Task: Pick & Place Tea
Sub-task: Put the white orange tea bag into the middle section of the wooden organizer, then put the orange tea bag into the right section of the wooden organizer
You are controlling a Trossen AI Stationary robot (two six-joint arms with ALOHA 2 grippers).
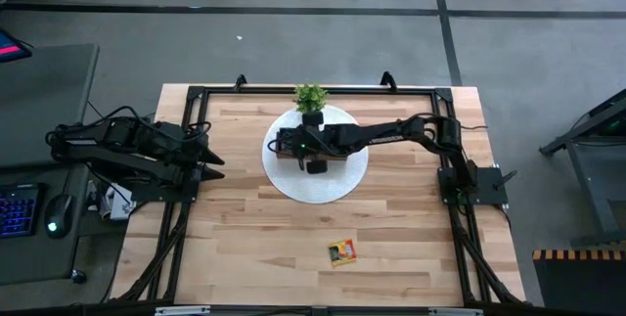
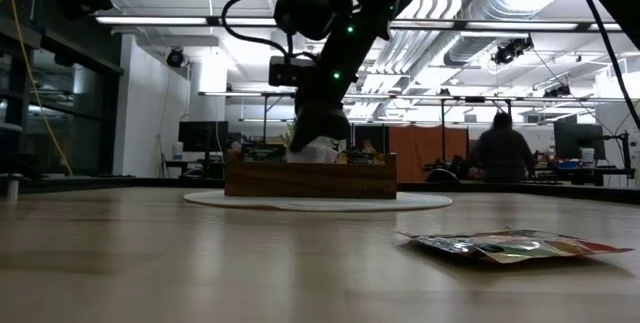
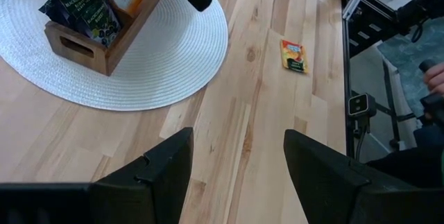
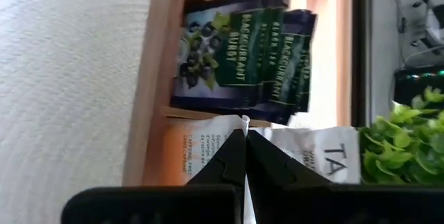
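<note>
My right gripper now releases the white sachet [image 4: 245,121], since it hangs in the section of the tray beside the dark sachets and would rest there.
A brown wooden tray [image 2: 310,175] stands on a round white mat [image 1: 323,184] at the table's middle. Dark tea sachets [image 4: 236,57] stand upright in one compartment [image 3: 83,12]; orange [image 4: 184,144] and white sachets [image 4: 326,156] fill the compartment beside it. My right gripper [image 4: 245,137] hangs over the tray [image 1: 293,146], slanting down, shut on a thin white sachet. One orange sachet [image 1: 342,251] lies flat on the bare wood toward the near edge. My left gripper [image 3: 236,175] waits open at the table's left side [image 1: 213,158]. My right gripper pinches a white sachet between its two fingers; it shows edge-on as a thin white strip [image 4: 244,120] at the fingertips. The fingers slant down from the table's right. In the low view the sachet [image 2: 315,149] hangs below them, its lower end behind the tray's wall.
A small green potted plant [image 1: 310,96] stands on the mat's far edge, just behind the tray. A black frame [image 1: 196,91] runs round the table's edges. Bare wood lies left, right and near of the mat. A person [image 2: 502,153] is in the room beyond.
</note>
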